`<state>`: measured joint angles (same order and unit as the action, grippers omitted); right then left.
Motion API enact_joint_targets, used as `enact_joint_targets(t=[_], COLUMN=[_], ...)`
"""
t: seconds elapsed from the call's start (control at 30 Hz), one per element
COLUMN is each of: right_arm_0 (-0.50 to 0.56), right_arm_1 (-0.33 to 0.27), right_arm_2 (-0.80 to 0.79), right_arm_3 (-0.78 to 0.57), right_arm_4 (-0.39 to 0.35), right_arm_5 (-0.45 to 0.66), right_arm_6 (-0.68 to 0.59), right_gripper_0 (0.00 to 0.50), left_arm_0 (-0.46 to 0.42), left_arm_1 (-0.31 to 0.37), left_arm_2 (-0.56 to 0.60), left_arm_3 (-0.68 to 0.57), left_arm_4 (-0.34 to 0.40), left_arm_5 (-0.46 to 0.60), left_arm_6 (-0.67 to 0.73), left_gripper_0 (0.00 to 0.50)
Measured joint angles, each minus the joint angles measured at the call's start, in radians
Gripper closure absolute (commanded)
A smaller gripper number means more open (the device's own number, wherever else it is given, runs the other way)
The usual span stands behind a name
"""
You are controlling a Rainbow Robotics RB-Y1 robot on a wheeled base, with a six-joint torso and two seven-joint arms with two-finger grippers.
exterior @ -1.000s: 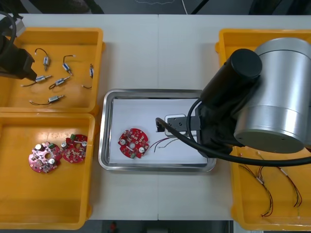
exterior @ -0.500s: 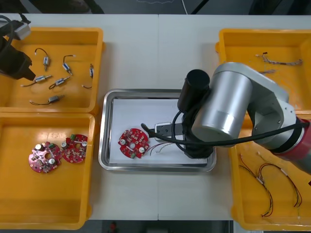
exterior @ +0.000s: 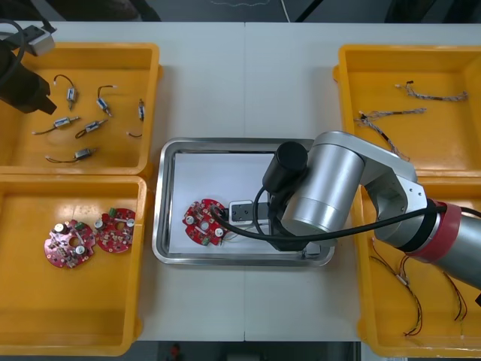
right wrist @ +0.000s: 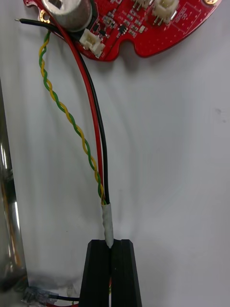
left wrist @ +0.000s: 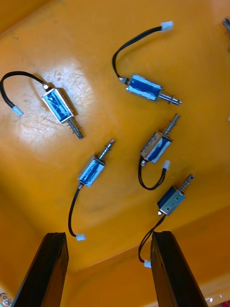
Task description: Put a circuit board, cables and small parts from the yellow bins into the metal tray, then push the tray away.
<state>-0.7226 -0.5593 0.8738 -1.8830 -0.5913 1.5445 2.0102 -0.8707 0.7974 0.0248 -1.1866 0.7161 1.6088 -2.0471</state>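
Note:
The small metal part will go into the metal tray, so my left gripper will next pick it up by its blue-labeled body [exterior: 62, 122] [left wrist: 92, 171].
In the metal tray [exterior: 167, 197], white inside, lies a round red circuit board [exterior: 203, 222] [right wrist: 125, 21]. My right gripper [exterior: 223, 216] [right wrist: 111, 242] sits low over the tray floor just beside the board, shut on the taped middle of a red and yellow cable [right wrist: 93, 144]. The cable's wires run from the fingers to the board's edge. My left gripper [left wrist: 109, 268] hangs open above several small metal parts [left wrist: 143, 88] [exterior: 83, 128] in the upper left yellow bin [exterior: 150, 90]; in the front view that arm is at the bin's left edge.
Two more circuit boards [exterior: 69, 244] [exterior: 115, 229] lie in the lower left bin. The upper right bin holds twisted cables [exterior: 383, 115], the lower right bin red and yellow cables [exterior: 421, 297]. My right arm's bulk covers the tray's right half.
My right arm has swung down and leftward across the tray, bringing the gripper with the cable up to the circuit board and uncovering the upper right bin. The left arm has barely shifted.

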Motion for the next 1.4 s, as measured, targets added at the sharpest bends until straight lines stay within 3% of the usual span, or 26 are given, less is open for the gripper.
enact_joint_targets(t=[0.17, 0.27, 0.3, 0.37, 0.4, 0.73, 1.0, 1.2, 1.4], right_arm_0=[0.009, 0.018, 0.02, 0.022, 0.023, 0.023, 0.025, 0.026, 0.027], right_arm_1=[0.003, 0.003, 0.003, 0.003, 0.003, 0.003, 0.003, 0.003, 0.004], right_arm_2=[0.003, 0.003, 0.003, 0.003, 0.003, -0.001, -0.114, -0.265, -0.404], right_arm_3=[0.007, 0.008, 0.008, 0.008, 0.008, -0.004, -0.114, -0.234, -0.323], right_arm_4=[0.006, 0.015, 0.021, 0.039, 0.05, 0.063, 0.036, -0.001, -0.013], right_arm_5=[0.0, -0.001, -0.001, -0.001, -0.001, 0.006, 0.171, 0.355, 0.368], right_arm_6=[0.0, 0.0, 0.0, 0.001, 0.001, 0.013, 0.019, 0.019, 0.019], right_gripper_0=[0.5, 0.336, 0.197, 0.018, 0.0, 0.0, 0.0, 0.0, 0.0], left_arm_0=[-0.015, -0.016, -0.016, -0.016, -0.017, -0.018, -0.018, -0.018, -0.015], left_arm_1=[0.0, 0.0, 0.0, 0.0, 0.0, -0.019, -0.046, -0.052, -0.052], left_arm_2=[0.0, -0.005, -0.011, -0.033, -0.046, -0.131, -0.159, -0.188, -0.202], left_arm_3=[0.081, 0.121, 0.133, 0.151, 0.158, 0.246, 0.266, 0.267, 0.268], left_arm_4=[-0.007, -0.008, -0.008, -0.008, -0.008, -0.007, -0.006, -0.005, -0.003], left_arm_5=[-0.065, -0.122, -0.142, -0.172, -0.183, -0.289, -0.34, -0.389, -0.413], left_arm_6=[-0.031, -0.105, -0.132, -0.18, -0.193, -0.197, -0.197, -0.197, -0.197], left_gripper_0=[0.0, 0.0, 0.0, 0.0, 0.0, 0.0, 0.0, 0.0, 0.0])
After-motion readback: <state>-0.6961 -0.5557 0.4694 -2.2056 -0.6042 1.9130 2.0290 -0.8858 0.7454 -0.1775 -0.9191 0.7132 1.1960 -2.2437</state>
